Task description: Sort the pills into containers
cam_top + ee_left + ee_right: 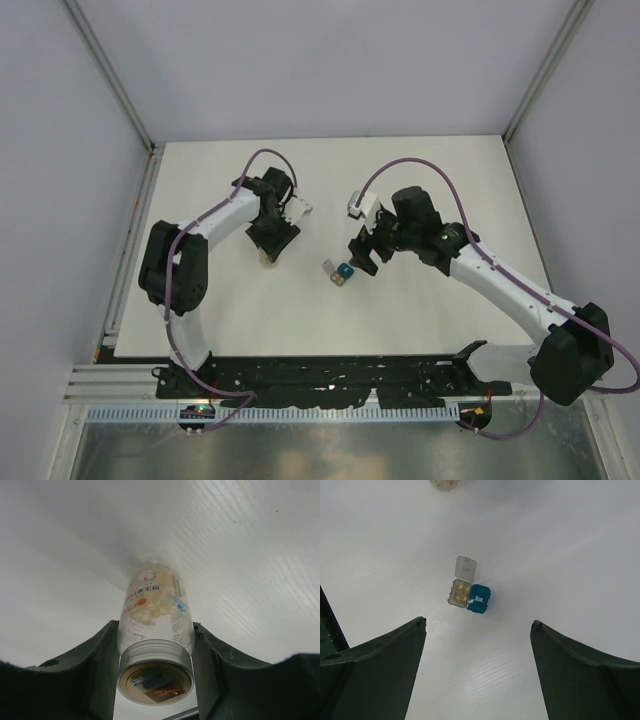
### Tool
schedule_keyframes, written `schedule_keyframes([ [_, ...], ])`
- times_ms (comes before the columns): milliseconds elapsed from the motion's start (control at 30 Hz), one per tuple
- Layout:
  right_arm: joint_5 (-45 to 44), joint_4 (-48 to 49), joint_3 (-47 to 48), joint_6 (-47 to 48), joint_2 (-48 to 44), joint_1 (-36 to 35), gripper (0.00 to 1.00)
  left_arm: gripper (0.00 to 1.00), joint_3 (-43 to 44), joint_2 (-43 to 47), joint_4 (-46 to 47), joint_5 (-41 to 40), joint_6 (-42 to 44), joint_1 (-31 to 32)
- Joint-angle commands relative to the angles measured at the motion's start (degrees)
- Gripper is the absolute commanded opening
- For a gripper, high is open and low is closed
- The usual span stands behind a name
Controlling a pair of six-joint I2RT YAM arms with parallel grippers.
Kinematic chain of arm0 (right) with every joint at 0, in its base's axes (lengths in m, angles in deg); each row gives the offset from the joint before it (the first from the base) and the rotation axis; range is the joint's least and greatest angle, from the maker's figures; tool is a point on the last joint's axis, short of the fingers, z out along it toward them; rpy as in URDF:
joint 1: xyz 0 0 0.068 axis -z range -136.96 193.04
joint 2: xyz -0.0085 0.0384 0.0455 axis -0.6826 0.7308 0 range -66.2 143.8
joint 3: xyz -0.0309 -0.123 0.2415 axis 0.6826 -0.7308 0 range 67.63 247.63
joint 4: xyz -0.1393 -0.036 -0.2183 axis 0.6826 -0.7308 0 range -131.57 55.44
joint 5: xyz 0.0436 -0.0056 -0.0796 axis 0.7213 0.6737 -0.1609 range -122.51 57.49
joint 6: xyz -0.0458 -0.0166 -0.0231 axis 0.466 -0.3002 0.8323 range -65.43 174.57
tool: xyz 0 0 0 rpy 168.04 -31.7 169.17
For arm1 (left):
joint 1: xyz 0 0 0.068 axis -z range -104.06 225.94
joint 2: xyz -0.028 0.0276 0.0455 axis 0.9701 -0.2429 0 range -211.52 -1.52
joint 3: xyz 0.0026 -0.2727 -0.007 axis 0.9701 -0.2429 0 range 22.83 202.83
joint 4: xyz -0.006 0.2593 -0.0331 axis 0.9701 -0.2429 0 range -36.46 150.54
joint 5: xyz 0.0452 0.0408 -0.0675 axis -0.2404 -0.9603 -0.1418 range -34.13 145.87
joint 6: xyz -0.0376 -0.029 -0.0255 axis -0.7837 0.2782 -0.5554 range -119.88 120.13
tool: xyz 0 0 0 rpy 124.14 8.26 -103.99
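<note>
My left gripper should open: the vial's base is close over flat, empty table away from the boxes and would stand.
The two containers sit side by side mid-table: a grey box point(459, 593) with its lid point(465, 566) flipped open and yellowish pills inside, and a shut teal-blue box point(479, 599) marked "Sun." They also show in the top view point(340, 272). My right gripper point(479, 622) is open and empty, hovering above and just right of them. My left gripper point(155, 626) is shut on a clear vial point(155, 605) of whitish pills, with its silver cap point(155, 672) facing the wrist camera. In the top view this gripper point(270, 245) is left of the boxes.
The white table point(420, 180) is bordered by grey walls and a metal frame. The vial's base shows at the top edge of the right wrist view point(445, 483). The arm bases stand on a black rail point(330, 375) at the near edge.
</note>
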State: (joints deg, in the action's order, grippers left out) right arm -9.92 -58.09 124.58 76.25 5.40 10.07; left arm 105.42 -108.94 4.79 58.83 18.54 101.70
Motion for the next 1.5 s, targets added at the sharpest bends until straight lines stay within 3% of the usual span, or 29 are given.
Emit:
schedule_keyframes([
  [0, 0.0, 3.0, -0.3, 0.2, -1.2, 0.3, 0.89, 0.00, -1.2, 0.9, 4.5, -0.6, -2.1, 0.0],
  [133, -0.4, 3.4, -0.7, 0.4, -0.7, 0.3, 0.89, 0.01, -2.3, 0.8, 5.5, -0.4, -2.9, 0.1],
  [267, -0.6, 3.6, -0.9, 0.6, 0.0, 0.3, 0.90, 0.13, -2.8, 0.1, 5.8, 0.4, -3.6, 0.1],
  [833, -1.6, 3.5, -1.8, 4.6, 3.6, 0.4, 0.91, 0.98, -4.0, 6.6, 7.6, -1.9, -3.9, 0.0],
  [1133, 1.2, -8.4, 5.1, 10.4, 16.5, 0.4, 0.89, 1.00, -4.3, 14.2, 6.8, -0.9, -4.0, -0.4],
  [1467, 4.6, -12.6, 10.2, 12.3, 27.8, 0.4, 0.88, 1.00, -9.3, 24.4, 7.1, 1.2, -5.0, -1.1],
])
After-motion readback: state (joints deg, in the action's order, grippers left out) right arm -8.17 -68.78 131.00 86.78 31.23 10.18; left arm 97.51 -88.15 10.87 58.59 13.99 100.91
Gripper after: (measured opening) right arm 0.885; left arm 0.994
